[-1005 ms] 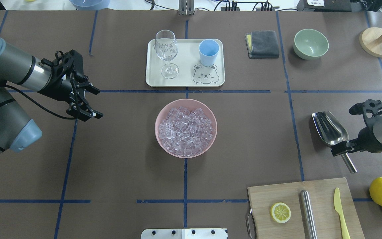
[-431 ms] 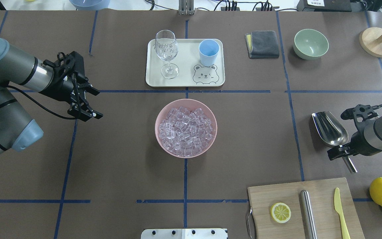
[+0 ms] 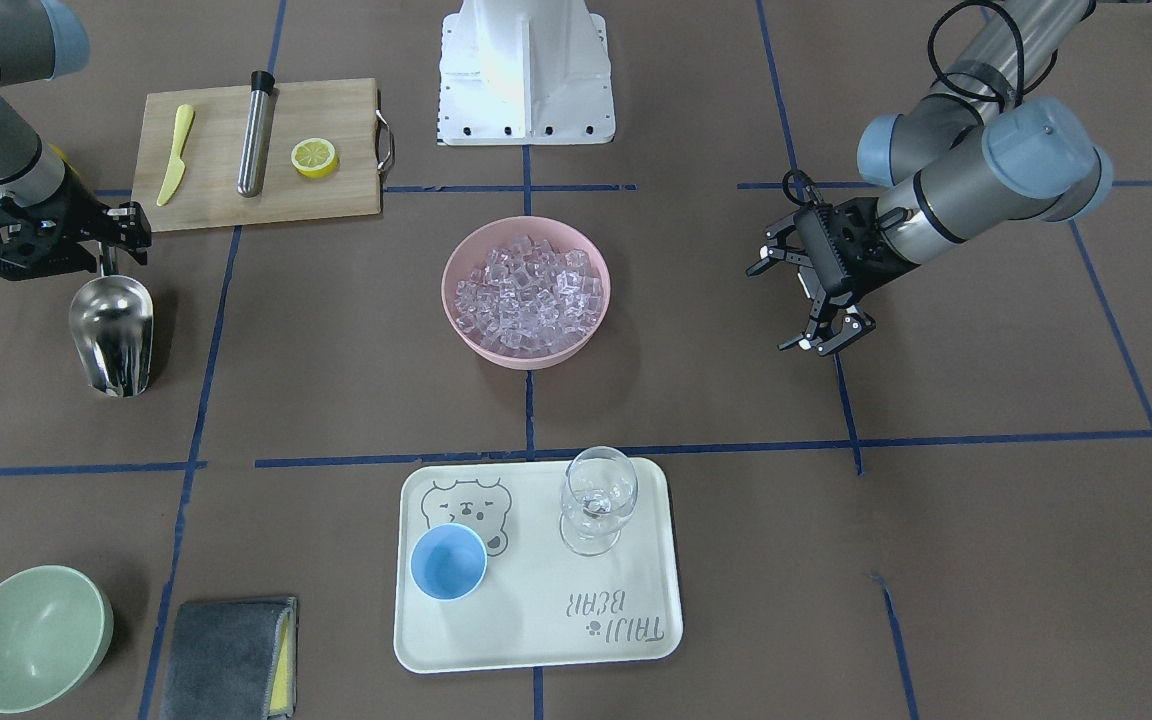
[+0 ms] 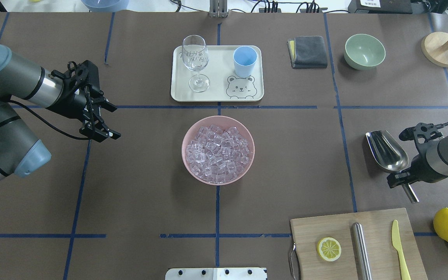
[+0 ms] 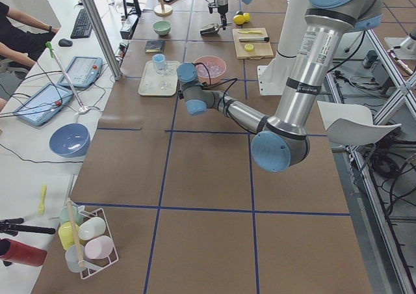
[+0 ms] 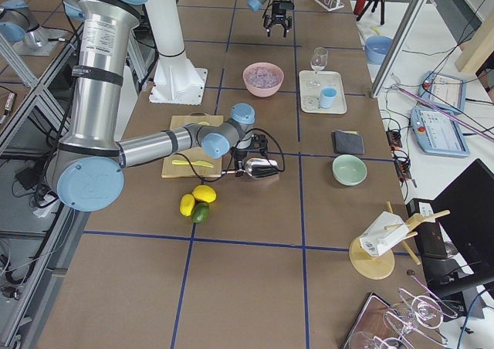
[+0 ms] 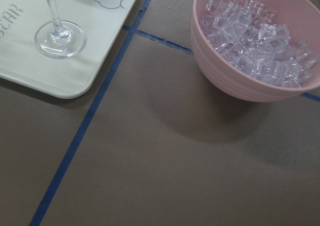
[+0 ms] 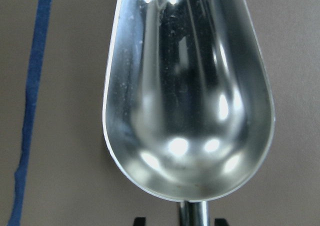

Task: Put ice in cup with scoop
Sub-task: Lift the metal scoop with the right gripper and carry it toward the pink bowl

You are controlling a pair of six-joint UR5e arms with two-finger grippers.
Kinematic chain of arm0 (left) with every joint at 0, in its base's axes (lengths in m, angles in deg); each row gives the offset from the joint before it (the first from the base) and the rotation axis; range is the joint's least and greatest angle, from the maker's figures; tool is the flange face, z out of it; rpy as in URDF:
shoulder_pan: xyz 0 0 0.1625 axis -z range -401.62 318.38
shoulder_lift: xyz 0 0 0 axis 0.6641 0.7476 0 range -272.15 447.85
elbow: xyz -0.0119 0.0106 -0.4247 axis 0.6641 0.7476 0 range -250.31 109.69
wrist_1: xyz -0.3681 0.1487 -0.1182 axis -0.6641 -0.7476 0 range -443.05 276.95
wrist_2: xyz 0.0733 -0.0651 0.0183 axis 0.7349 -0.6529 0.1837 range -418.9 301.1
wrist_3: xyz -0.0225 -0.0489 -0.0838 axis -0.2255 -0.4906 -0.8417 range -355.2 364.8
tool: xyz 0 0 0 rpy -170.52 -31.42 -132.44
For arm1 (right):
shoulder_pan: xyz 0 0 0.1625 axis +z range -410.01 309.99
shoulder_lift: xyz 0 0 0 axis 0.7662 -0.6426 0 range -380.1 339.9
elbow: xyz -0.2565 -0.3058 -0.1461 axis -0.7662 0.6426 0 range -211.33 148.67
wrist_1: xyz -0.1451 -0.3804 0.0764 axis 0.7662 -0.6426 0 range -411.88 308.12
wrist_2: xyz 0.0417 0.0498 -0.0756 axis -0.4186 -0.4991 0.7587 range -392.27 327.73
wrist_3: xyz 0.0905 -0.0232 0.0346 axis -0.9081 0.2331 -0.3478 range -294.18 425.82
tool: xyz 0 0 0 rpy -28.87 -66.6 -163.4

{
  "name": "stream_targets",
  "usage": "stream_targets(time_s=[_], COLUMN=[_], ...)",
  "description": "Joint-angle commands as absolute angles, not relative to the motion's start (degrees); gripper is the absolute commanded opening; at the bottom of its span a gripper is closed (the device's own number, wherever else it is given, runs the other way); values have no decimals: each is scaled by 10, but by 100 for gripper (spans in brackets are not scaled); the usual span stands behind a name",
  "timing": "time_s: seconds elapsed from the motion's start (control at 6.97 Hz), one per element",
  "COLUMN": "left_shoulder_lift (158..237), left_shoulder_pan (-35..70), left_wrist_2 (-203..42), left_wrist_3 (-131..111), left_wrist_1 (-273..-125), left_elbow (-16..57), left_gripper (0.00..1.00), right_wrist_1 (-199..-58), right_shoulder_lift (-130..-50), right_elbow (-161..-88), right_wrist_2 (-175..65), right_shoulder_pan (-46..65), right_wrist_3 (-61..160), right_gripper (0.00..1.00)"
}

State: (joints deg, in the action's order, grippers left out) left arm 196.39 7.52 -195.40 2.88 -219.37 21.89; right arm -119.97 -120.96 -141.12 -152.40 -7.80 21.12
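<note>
I need to take hold of the scoop by its short, narrow handle [image 3: 108,258] with my right gripper next, because the scoop's trough [image 3: 112,334] gets wider than my fingers.
The steel scoop [image 4: 387,151] lies on the table at the right, trough toward the far side; it fills the right wrist view [image 8: 190,96]. My right gripper [image 4: 402,179] is open, with its fingertips [image 8: 140,220] on either side of the scoop's short handle and a gap on each side. The ice [image 4: 218,153] fills a pink bowl [image 4: 185,161] at the table's middle. The light-blue cup [image 4: 244,61] stands upright and empty on a cream tray [image 4: 216,95] beyond the bowl. My left gripper [image 4: 114,121] is open and empty, hovering left of the bowl.
A wine glass [image 4: 195,58] stands on the tray beside the cup. A grey cloth [image 4: 307,51], a green bowl [image 4: 364,50] and a wooden stand [image 4: 443,48] are at the far right. A cutting board [image 4: 375,249] with lemon slice, steel tube and yellow knife lies near right, beside lemons [image 4: 447,225].
My right gripper has shifted slightly down along the scoop's handle, and the right arm has swung lower. The left arm moved only a little. The scoop has not moved.
</note>
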Motion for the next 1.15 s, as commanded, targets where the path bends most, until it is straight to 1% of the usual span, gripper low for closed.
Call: stream_targets(time_s=[0.0, 0.14, 0.29, 0.43, 0.57, 1.0], left_shoulder_lift=[1964, 1968, 1973, 1973, 1973, 1974], left_shoulder_pan=[74, 72, 66, 65, 64, 64], left_wrist_2=[-1954, -1954, -1954, -1954, -1954, -1954], left_wrist_3=[27, 25, 26, 26, 26, 26], left_wrist_1=[-2194, -2194, -2193, -2193, -2193, -2193], left_elbow=[221, 221, 219, 220, 221, 228], left_gripper=[100, 100, 100, 100, 100, 100], right_wrist_1=[-1203, -1199, -1199, -1198, -1202, -1207], right_shoulder_lift=[-1210, -1213, -1214, -1215, -1217, -1210], right_elbow=[-1411, -1415, -1417, -1422, -1443, -1529], right_wrist_2=[-1522, -1524, -1526, -1524, -1531, -1521], right_shoulder_pan=[-78, -76, -76, -75, -72, -18], right_wrist_3=[223, 225, 226, 225, 225, 204], right_gripper=[35, 10, 0, 0, 0, 0])
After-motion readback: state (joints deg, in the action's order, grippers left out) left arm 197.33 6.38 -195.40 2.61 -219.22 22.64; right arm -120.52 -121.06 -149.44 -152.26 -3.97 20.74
